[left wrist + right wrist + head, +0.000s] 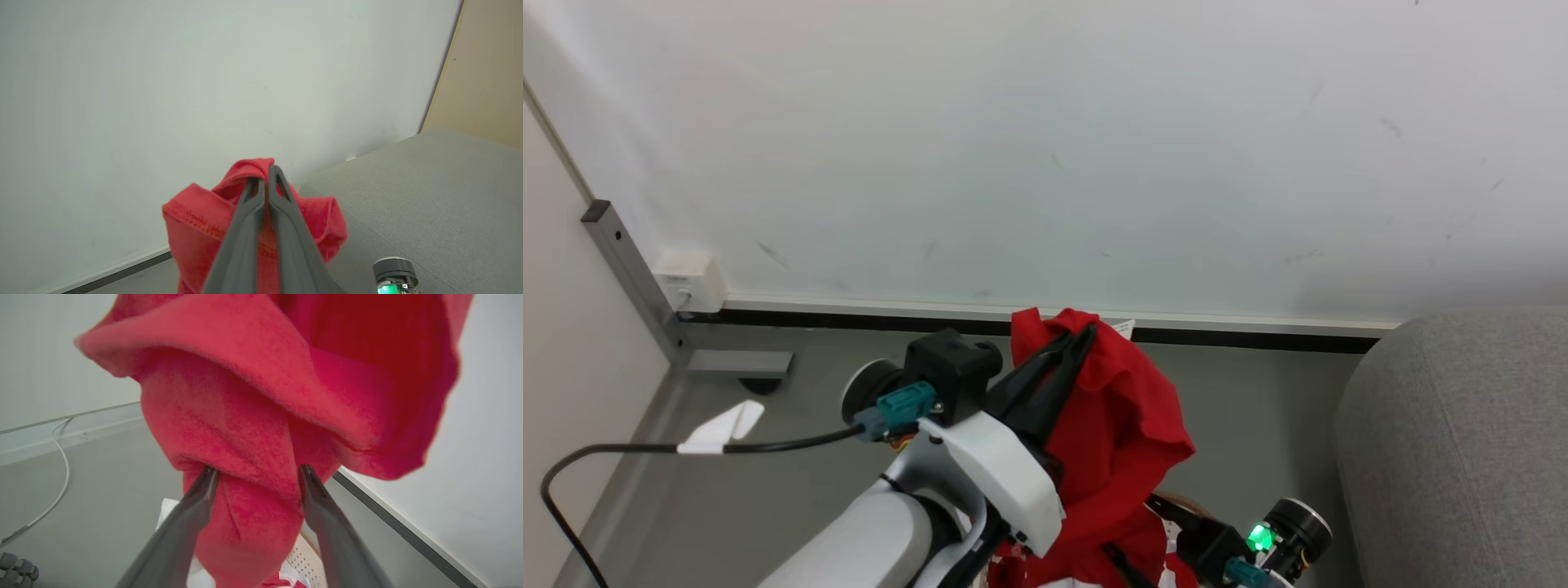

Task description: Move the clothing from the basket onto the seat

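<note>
The red clothing droops in loose folds. Next, my right gripper needs to grab those folds to carry the clothing over to the seat [1462, 441].
A red piece of clothing [1123, 425] hangs in the air in front of the white wall, pinched near its top by my left gripper [1083, 335], which is shut on it. The left wrist view shows the closed fingertips [266, 174] clamped on a red fold [196, 228]. My right gripper [255, 475] is lower down and open, with the hanging red fabric [245, 428] drooping between its two fingers. Below them a perforated cream wall of the basket [304, 559] peeks out. The grey seat [1462, 441] stands to the right, also seen as a grey upholstered surface [429, 196].
A white wall with a dark baseboard [1258, 335] runs behind. A black cable with a white tag [723, 429] trails from the left arm. A socket box [690, 282] and a grey post [629, 269] stand at the left. A white cable [61, 457] lies on the grey floor.
</note>
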`<state>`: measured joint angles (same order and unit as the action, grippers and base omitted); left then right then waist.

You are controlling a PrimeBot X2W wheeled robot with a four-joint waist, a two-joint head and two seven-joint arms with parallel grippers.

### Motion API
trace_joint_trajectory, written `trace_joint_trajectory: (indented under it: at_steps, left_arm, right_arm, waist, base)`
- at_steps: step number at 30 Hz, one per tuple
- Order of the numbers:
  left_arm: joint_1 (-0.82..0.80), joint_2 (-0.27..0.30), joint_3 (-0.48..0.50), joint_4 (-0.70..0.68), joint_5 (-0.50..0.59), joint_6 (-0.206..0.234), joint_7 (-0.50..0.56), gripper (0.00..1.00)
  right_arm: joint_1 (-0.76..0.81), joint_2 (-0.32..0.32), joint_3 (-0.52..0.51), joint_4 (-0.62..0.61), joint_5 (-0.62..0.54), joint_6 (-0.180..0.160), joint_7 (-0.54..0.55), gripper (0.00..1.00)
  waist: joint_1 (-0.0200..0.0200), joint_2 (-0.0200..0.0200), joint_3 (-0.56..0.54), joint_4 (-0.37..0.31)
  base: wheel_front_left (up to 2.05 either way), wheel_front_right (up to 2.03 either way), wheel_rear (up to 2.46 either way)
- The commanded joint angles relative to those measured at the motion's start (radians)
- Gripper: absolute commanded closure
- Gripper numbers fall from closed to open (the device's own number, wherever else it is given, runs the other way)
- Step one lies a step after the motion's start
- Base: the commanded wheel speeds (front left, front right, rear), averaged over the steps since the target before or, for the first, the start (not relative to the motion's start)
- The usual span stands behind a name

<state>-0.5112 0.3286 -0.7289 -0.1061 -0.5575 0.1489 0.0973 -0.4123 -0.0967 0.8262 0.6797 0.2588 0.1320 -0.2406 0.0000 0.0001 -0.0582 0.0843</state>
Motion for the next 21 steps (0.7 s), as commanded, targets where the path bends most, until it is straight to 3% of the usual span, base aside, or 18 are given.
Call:
trace_joint_trajectory:
  at_steps: [1, 3, 4, 5, 6, 11, 21]
  left_arm:
    - [-0.010, -0.007, -0.008, -0.010, 0.007, -0.005, 0.005, 1.00]
    - [-0.018, -0.011, -0.016, -0.013, 0.008, -0.008, 0.014, 1.00]
    - [-0.019, -0.013, -0.018, -0.012, 0.008, -0.009, 0.015, 1.00]
    - [-0.020, -0.015, -0.020, -0.011, 0.007, -0.010, 0.017, 1.00]
    - [-0.022, -0.015, -0.021, -0.007, 0.006, -0.011, 0.017, 1.00]
    - [-0.029, -0.016, -0.015, 0.018, 0.002, -0.007, 0.007, 1.00]
    - [-0.013, -0.002, -0.007, 0.047, -0.004, 0.002, -0.010, 1.00]
  right_arm:
    - [-0.034, 0.016, 0.014, 0.040, 0.026, -0.002, -0.012, 0.00]
    - [-0.061, 0.032, 0.042, 0.090, 0.054, -0.002, -0.016, 0.00]
    - [-0.074, 0.038, 0.059, 0.113, 0.075, -0.002, -0.016, 0.15]
    - [-0.086, 0.042, 0.070, 0.128, 0.102, -0.002, -0.018, 0.84]
    - [-0.096, 0.044, 0.089, 0.139, 0.126, -0.002, -0.019, 1.00]
    - [-0.128, 0.045, 0.158, 0.126, 0.270, -0.002, -0.024, 1.00]
    - [-0.164, 0.046, 0.211, 0.137, 0.358, -0.002, -0.025, 1.00]
  waist:
    - [0.0000, -0.0001, -0.001, 0.003]
    - [0.0000, -0.0001, -0.003, 0.006]
    - [0.0000, -0.0001, -0.004, 0.007]
    - [0.0000, -0.0001, -0.005, 0.008]
    - [0.0000, -0.0001, -0.006, 0.010]
    - [0.0000, -0.0001, -0.007, 0.012]
    - [0.0000, -0.0001, -0.009, -0.011]
  base:
    - [0.00, 0.00, 0.00]
    - [0.00, 0.00, 0.00]
    - [0.00, 0.00, 0.00]
    - [0.00, 0.00, 0.00]
    - [0.00, 0.00, 0.00]
    - [0.00, 0.00, 0.00]
    - [0.00, 0.00, 0.00]
